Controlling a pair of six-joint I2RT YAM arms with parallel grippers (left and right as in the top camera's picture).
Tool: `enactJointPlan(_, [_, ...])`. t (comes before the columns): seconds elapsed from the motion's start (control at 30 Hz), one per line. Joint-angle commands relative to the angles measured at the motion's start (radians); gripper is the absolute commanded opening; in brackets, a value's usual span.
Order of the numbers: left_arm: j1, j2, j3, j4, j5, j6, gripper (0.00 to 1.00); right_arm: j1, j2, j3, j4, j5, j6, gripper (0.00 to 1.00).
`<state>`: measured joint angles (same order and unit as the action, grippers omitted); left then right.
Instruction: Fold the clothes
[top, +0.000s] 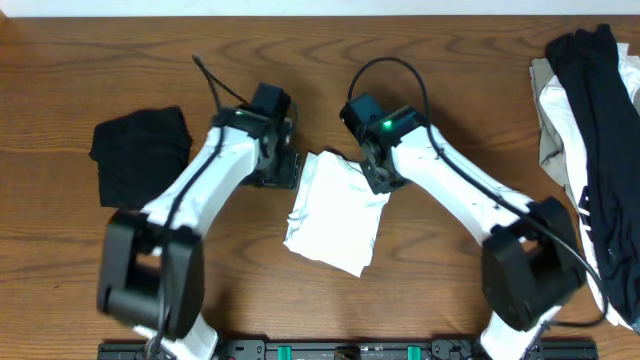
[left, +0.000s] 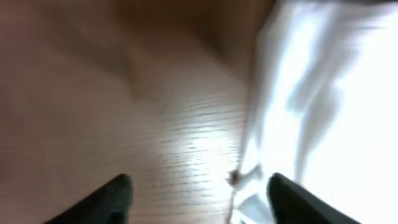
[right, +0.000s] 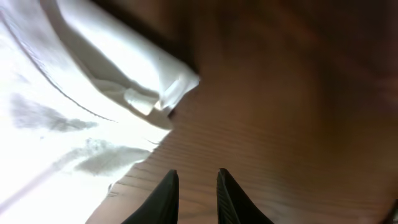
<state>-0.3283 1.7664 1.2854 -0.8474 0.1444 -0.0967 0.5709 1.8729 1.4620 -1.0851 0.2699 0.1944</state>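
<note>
I need to grab the folded white T-shirt (top: 335, 210) next with my left gripper, by its side edge facing the black garment, to lay it on that garment still folded.
A folded white T-shirt (top: 335, 210) lies at the table's middle, its top edge between the two arms. My left gripper (top: 283, 165) sits at the shirt's upper left corner. In the left wrist view it (left: 200, 183) is open wide over bare wood, and the shirt's edge (left: 336, 112) reaches in by the right finger. My right gripper (top: 372, 175) is at the shirt's upper right corner. In the right wrist view it (right: 196, 174) stands slightly open over wood, holding nothing, with the shirt (right: 62, 106) just to its left.
A folded black garment (top: 140, 150) lies at the left of the wooden table (top: 450, 80). A loose pile of black, white and beige clothes (top: 590, 150) fills the right edge.
</note>
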Motion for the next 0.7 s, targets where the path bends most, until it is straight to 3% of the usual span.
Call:
enactJointPlan(0.0, [0.002,-0.037,0.026,0.01,0.187,0.132,0.84,-0.025,-0.107,0.032,-0.007,0.056,-0.005,0.2])
enactJointPlan(0.13, [0.002,-0.002,0.022,0.051,0.287,0.194,0.89,-0.05,-0.213,0.032,-0.01,0.044,0.014,0.21])
enactJointPlan(0.37, [0.004,0.12,0.022,0.154,0.297,0.193,0.89,-0.087,-0.359,0.032,-0.071,0.029,0.014,0.23])
enactJointPlan(0.67, [0.004,0.244,0.022,0.24,0.369,0.193,0.89,-0.131,-0.389,0.029,-0.15,0.029,0.038,0.22])
